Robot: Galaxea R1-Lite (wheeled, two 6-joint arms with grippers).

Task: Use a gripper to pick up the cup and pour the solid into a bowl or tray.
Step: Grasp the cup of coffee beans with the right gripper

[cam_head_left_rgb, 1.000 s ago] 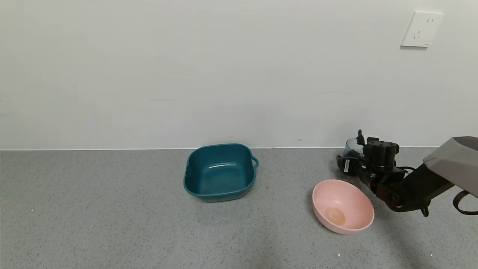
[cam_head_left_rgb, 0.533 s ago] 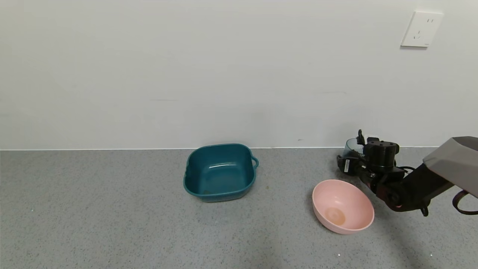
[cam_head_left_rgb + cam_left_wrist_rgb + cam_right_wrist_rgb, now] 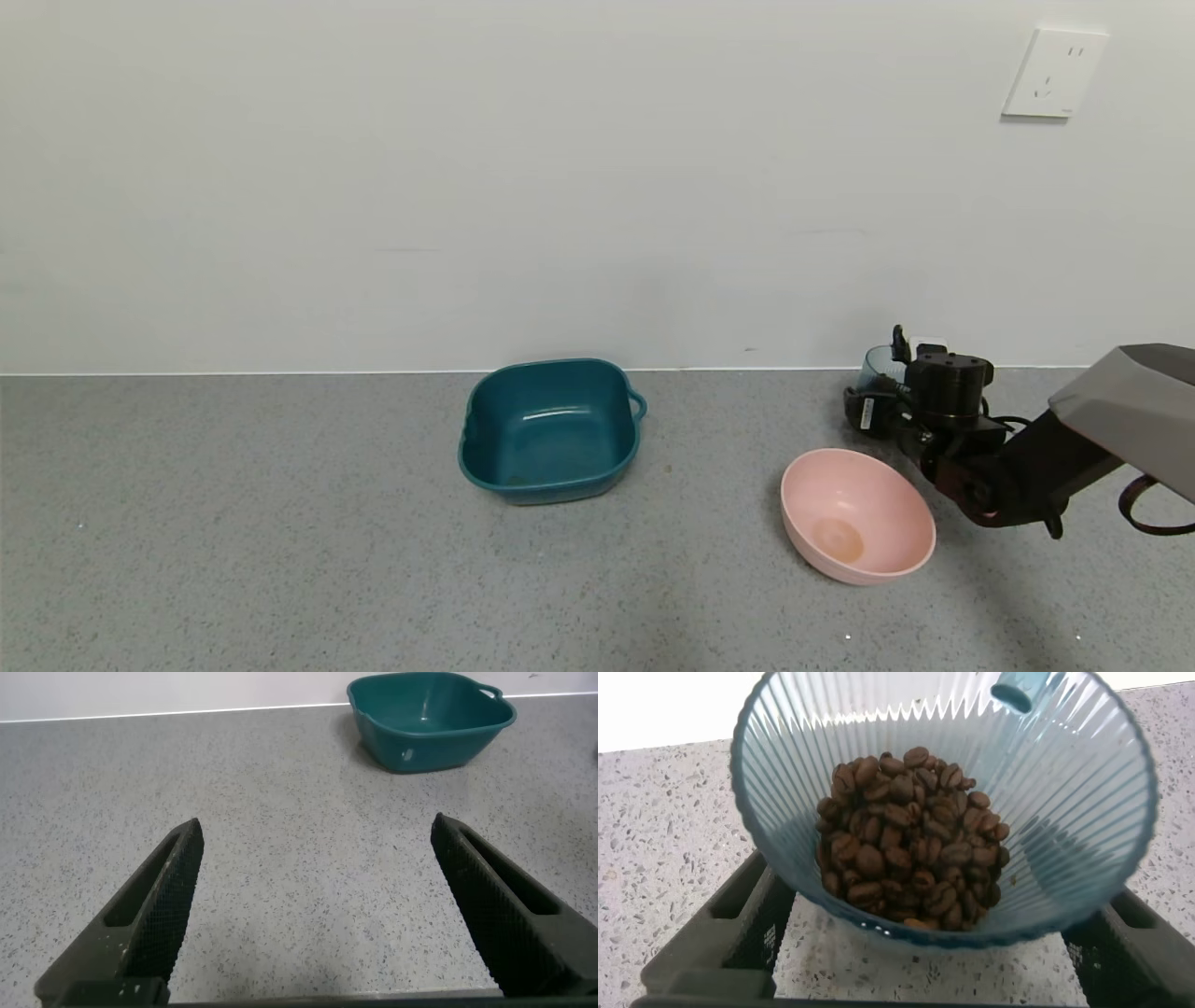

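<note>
My right gripper should take the cup by its ribbed body point(image 3: 875, 375), so that the cup's rim stays free to pour beans into the pink bowl point(image 3: 857, 515).
The cup point(image 3: 876, 364) is a ribbed grey-blue tumbler standing on the counter near the back wall at the right. In the right wrist view the cup point(image 3: 1064, 793) holds the solid point(image 3: 910, 835), a heap of brown beans. My right gripper point(image 3: 882, 397) reaches to the cup, and in its own view the right gripper point(image 3: 934, 891) has one black finger on each side of the cup's lower part, spread wide, with counter showing between them. The pink bowl point(image 3: 857, 515) sits empty just in front of the cup. My left gripper point(image 3: 316, 826) is open and empty over bare counter.
A dark teal tub point(image 3: 549, 434) with a side handle stands at mid counter, also seen far off in the left wrist view point(image 3: 430, 719). The wall runs right behind the cup. A socket point(image 3: 1055, 73) is high on the wall.
My right arm has shifted very slightly towards the cup. The cup, the bowl and the tub have not moved.
</note>
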